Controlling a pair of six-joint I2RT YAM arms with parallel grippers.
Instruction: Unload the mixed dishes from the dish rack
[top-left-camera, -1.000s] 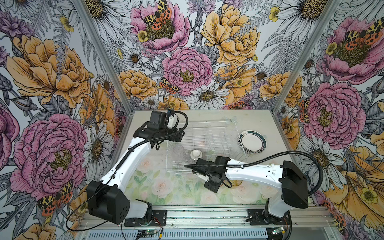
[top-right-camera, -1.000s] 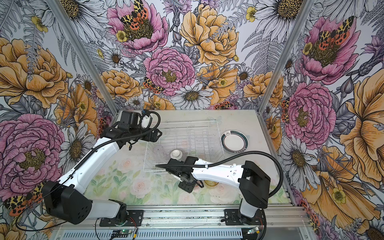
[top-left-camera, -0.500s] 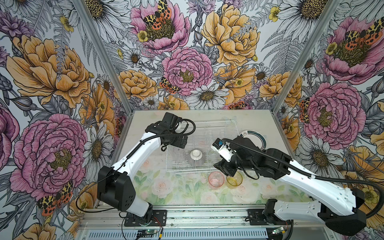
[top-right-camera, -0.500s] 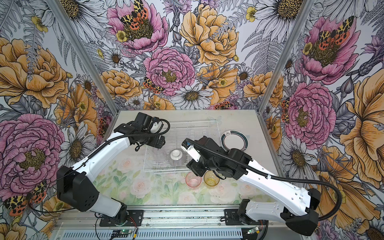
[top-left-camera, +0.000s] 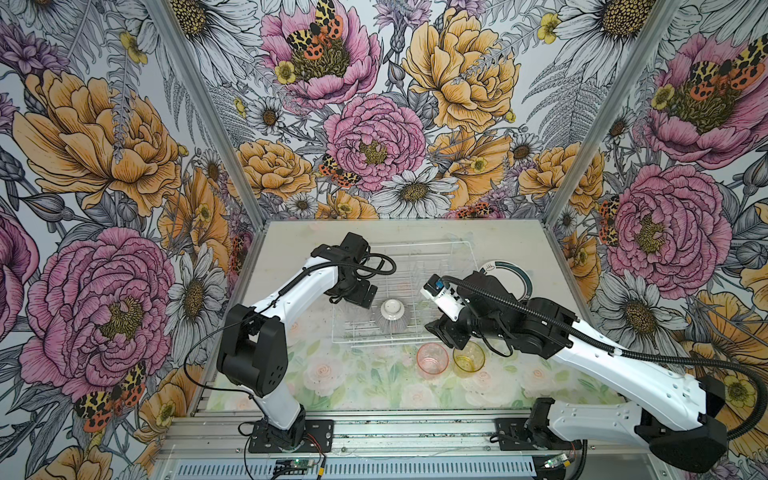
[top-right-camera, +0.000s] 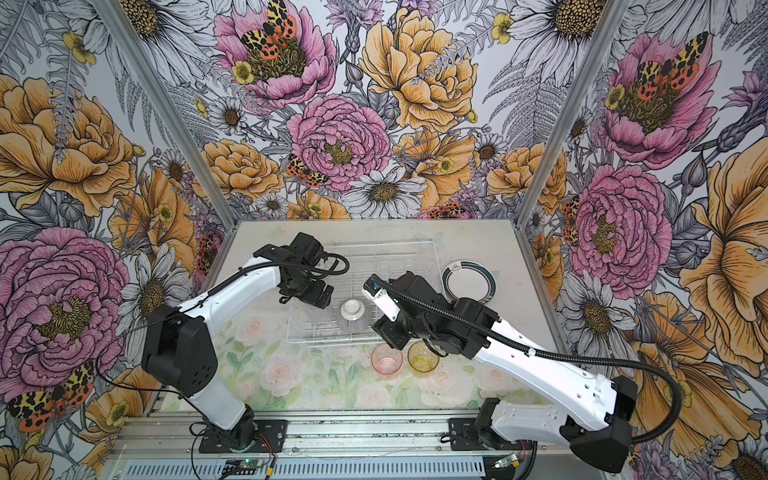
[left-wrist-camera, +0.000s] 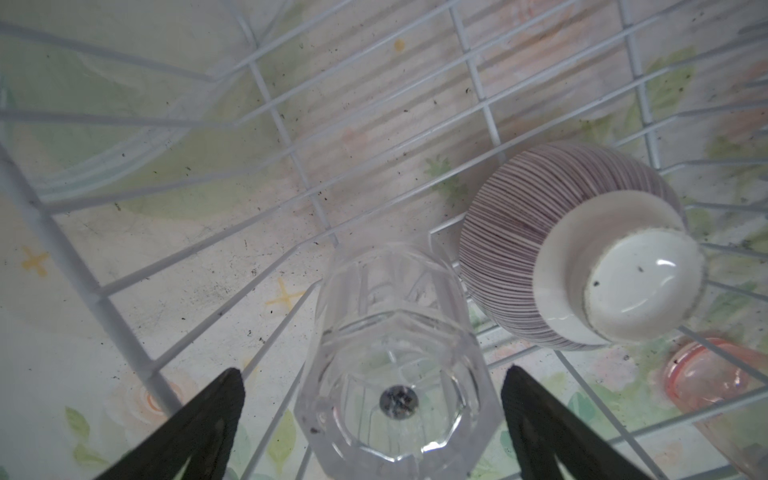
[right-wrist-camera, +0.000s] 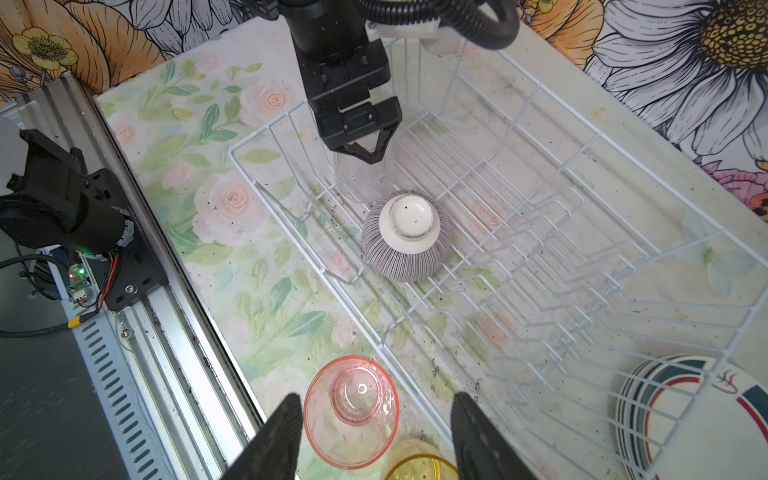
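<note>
The robot's left hand isn't ready to close yet and should first go about 3 cm farther down along the clear tumbler (left-wrist-camera: 395, 374) between its fingers, because the fingers only reach the tumbler's upturned base in the left wrist view.
The white wire dish rack (top-left-camera: 419, 246) holds an upturned ribbed bowl (top-left-camera: 392, 316) (left-wrist-camera: 582, 249) and an upturned clear tumbler (left-wrist-camera: 395, 374) (right-wrist-camera: 361, 178). My left gripper (left-wrist-camera: 372, 372) (top-left-camera: 353, 297) is open, one finger on each side of the clear tumbler, not touching it. In front of the rack a pink tumbler (top-left-camera: 432, 359) (right-wrist-camera: 351, 411) and an amber tumbler (top-left-camera: 468, 358) (right-wrist-camera: 419, 463) stand on the table. My right gripper (right-wrist-camera: 376, 399) (top-left-camera: 442, 332) hangs open above the pink tumbler, holding nothing. Stacked plates (top-left-camera: 509, 274) (right-wrist-camera: 698, 424) lie right of the rack.
Upright prongs (right-wrist-camera: 540, 266) fill the right half of the rack. The aluminium rail (top-left-camera: 374, 432) with both arm bases runs along the table's front edge. Flowered walls close in the left, back and right sides.
My right gripper opened, left the pink tumbler beside the amber one and rose. My left gripper moved from the rack's back left corner down over the clear tumbler.
</note>
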